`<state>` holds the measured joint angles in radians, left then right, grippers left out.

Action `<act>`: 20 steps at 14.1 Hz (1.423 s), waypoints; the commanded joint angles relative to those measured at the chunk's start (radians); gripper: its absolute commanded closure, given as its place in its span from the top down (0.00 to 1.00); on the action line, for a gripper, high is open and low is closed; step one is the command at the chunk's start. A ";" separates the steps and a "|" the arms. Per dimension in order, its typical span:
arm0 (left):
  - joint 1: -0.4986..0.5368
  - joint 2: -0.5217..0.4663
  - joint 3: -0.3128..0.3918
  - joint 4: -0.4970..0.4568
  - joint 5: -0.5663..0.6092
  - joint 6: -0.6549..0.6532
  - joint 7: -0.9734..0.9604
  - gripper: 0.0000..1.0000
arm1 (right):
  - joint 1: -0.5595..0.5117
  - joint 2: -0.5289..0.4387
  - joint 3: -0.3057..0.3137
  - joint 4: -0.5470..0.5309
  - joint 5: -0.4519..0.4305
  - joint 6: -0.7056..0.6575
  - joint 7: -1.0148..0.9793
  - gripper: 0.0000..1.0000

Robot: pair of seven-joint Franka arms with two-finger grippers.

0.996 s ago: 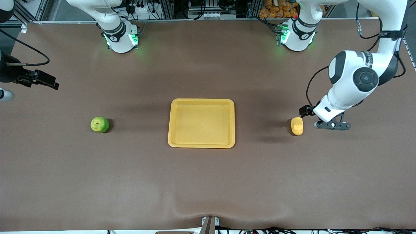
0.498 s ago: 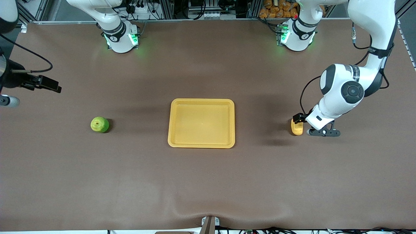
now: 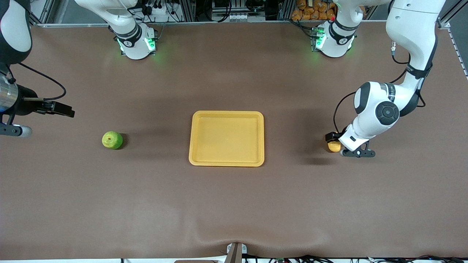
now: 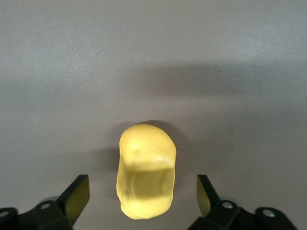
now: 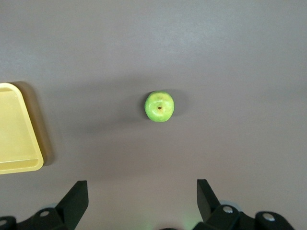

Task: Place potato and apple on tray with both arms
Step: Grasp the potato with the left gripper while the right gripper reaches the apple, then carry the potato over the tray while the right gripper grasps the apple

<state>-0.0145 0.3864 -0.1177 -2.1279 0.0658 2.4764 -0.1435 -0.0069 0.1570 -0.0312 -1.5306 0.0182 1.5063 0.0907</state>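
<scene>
My left gripper is next going to grab the potato's long sides around the middle, so it can set the potato (image 3: 333,147) on the yellow tray (image 3: 226,138).
The yellow-orange potato (image 3: 333,147) lies on the table toward the left arm's end, level with the tray (image 3: 226,160). My left gripper (image 3: 331,138) is low over it and hides part of it. In the left wrist view the potato (image 4: 146,170) sits between the open fingers (image 4: 76,199) of the left gripper (image 4: 142,199), apart from both. The green apple (image 3: 112,140) lies toward the right arm's end. My right gripper (image 3: 65,110) is open and empty in the air over bare table, short of the apple. The right wrist view shows the apple (image 5: 159,106) ahead of the right gripper (image 5: 142,199).
The yellow tray is empty and lies mid-table between apple and potato; its corner shows in the right wrist view (image 5: 19,143). The brown table cover has a ripple near its front edge (image 3: 234,237). The arm bases (image 3: 137,42) stand at the back.
My left gripper has come down and moved toward the tray, now straddling the potato. My right gripper has moved lower and closer to the apple. Apple, potato and tray have not moved.
</scene>
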 commanded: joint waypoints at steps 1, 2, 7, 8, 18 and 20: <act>0.001 0.023 -0.002 0.003 -0.008 0.012 -0.034 0.86 | -0.008 0.042 0.004 0.023 -0.015 0.012 0.001 1.00; -0.001 0.025 -0.002 0.003 -0.008 0.013 -0.037 0.80 | -0.008 0.062 0.002 0.018 -0.017 0.029 0.001 1.00; -0.001 0.049 -0.002 0.005 0.002 0.030 -0.039 0.51 | -0.036 0.187 -0.004 0.021 -0.026 0.074 0.001 1.00; -0.002 0.048 -0.002 0.006 0.003 0.030 -0.041 0.36 | -0.045 0.191 -0.003 0.020 -0.021 0.077 0.001 1.00; -0.055 -0.023 -0.023 0.124 0.008 -0.175 -0.042 0.00 | -0.032 0.303 -0.001 0.018 -0.004 0.143 0.006 1.00; -0.056 -0.031 -0.046 0.164 0.006 -0.223 -0.042 0.00 | -0.031 0.350 0.001 0.017 -0.004 0.155 0.000 1.00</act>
<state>-0.0653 0.3766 -0.1483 -1.9977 0.0658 2.3143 -0.1635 -0.0376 0.4500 -0.0364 -1.5327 0.0150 1.6501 0.0901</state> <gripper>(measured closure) 0.498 0.000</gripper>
